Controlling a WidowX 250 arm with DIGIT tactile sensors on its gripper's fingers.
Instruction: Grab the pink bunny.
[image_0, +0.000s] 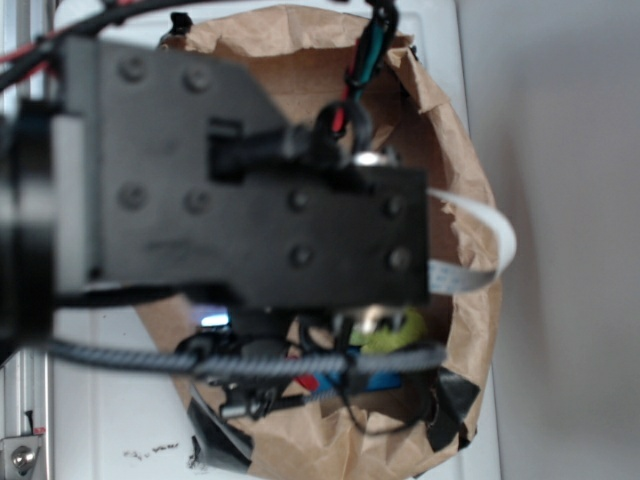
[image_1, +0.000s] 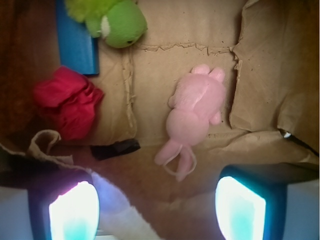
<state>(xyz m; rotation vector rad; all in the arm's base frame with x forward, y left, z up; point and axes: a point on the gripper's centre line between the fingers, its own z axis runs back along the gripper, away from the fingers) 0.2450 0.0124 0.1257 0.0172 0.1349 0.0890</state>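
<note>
The robot needs to lift the pink bunny out from among the toys, so its gripper should next grab the bunny by its plump body.
The pink bunny (image_1: 192, 112) lies flat on the brown paper floor of the bag (image_1: 165, 70), ears and white string loop toward me. My gripper (image_1: 157, 210) hovers above it, open, the two bright fingertips (image_1: 75, 212) set wide apart with nothing between them. The bunny's ears lie just beyond the gap, slightly right of centre. In the exterior view the black arm (image_0: 250, 220) blocks the inside of the paper bag (image_0: 450, 150), so the bunny is hidden there.
A lime-green plush toy (image_1: 112, 20) rests at the back left against a blue block (image_1: 75, 42). A red ruffled cloth ball (image_1: 67, 102) sits left of the bunny. A black strip (image_1: 116, 149) lies near the ears. Crumpled bag walls (image_1: 270, 75) rise on the right.
</note>
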